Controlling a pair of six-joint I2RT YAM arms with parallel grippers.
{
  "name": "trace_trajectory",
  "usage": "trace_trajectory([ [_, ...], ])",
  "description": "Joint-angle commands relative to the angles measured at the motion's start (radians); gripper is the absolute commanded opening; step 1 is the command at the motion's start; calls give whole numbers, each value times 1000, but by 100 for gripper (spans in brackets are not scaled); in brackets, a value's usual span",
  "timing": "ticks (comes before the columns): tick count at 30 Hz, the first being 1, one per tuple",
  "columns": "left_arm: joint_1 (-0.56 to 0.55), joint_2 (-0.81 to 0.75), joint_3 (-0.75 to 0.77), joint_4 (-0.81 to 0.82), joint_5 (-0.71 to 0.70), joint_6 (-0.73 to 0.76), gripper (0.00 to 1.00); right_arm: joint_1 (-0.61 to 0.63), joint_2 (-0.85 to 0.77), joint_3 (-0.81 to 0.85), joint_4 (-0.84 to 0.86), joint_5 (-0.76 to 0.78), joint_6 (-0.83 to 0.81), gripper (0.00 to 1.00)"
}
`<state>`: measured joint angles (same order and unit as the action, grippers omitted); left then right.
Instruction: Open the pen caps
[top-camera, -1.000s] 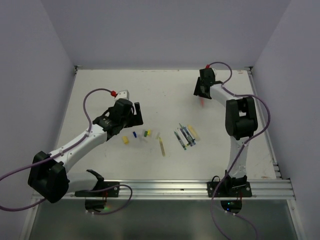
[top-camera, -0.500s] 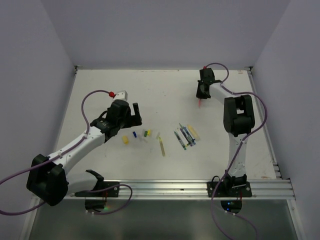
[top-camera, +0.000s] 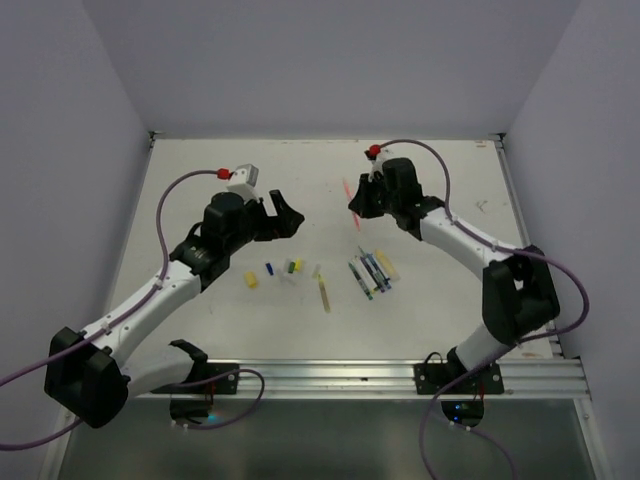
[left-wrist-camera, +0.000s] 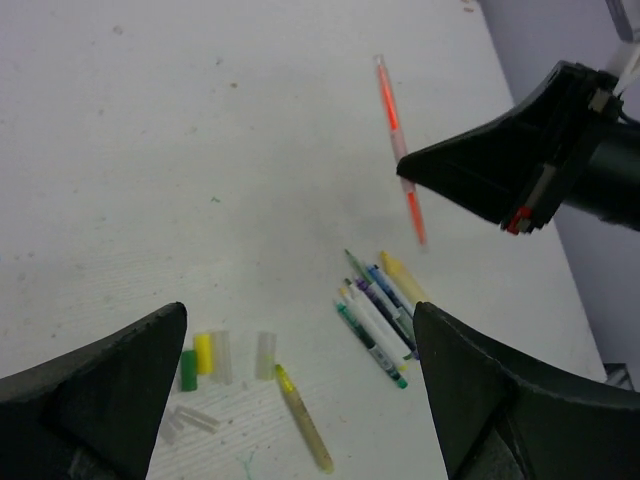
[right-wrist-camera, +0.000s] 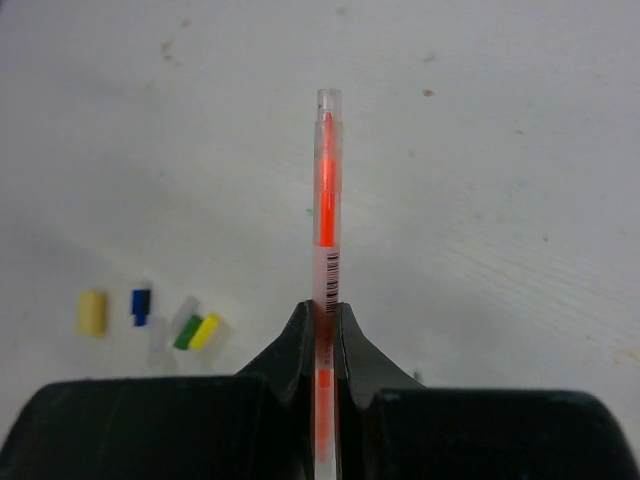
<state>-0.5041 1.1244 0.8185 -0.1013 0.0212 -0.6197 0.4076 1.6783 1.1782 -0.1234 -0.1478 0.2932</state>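
I should next use my left gripper to grab the orange-red pen's clear end (top-camera: 346, 185) (left-wrist-camera: 383, 76) and open the cap, while the pen's body stays in my right gripper.
My right gripper (top-camera: 362, 205) (right-wrist-camera: 326, 315) is shut on an orange-red pen (right-wrist-camera: 326, 200) (top-camera: 350, 190) and holds it above the table, its clear end pointing away from the jaws. The left wrist view shows that same pen (left-wrist-camera: 392, 110) sticking out of the right gripper's fingers (left-wrist-camera: 470, 170). My left gripper (top-camera: 283, 220) (left-wrist-camera: 298, 312) hangs open and empty, left of the pen and apart from it. Loose pen caps lie on the table below: a yellow cap (top-camera: 251, 280) (right-wrist-camera: 92, 312), a blue cap (top-camera: 269, 268) (right-wrist-camera: 140, 303) and a green cap beside a yellow one (top-camera: 293, 266) (left-wrist-camera: 189, 369).
A bundle of several pens (top-camera: 372, 272) (left-wrist-camera: 380, 310) lies right of centre. A single yellow pen (top-camera: 323, 293) (left-wrist-camera: 303, 420) lies between the bundle and the caps. Clear cap pieces (left-wrist-camera: 265, 355) sit among the coloured ones. White walls close in the table (top-camera: 200, 180) on three sides.
The right gripper closed on the orange-red pen at the back right and swung it in toward the middle. The left gripper moved right and a little farther back, still open.
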Motion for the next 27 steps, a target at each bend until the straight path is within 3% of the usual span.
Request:
trace_trajectory([
  [1,9,-35,4,170,123,-31,97,78,-167,-118,197,-120,35,0],
  [8,9,-40,-21,336,290,-103,93,191,-419,-374,401,-206,67,0],
  [13,7,-18,-54,434,359,-149,81,223,-529,-465,479,-252,86,0],
  [18,-5,8,-87,531,419,-195,68,237,-552,-514,541,-286,123,0],
  [27,-47,40,-76,552,410,-189,46,250,-528,-520,590,-314,144,0],
])
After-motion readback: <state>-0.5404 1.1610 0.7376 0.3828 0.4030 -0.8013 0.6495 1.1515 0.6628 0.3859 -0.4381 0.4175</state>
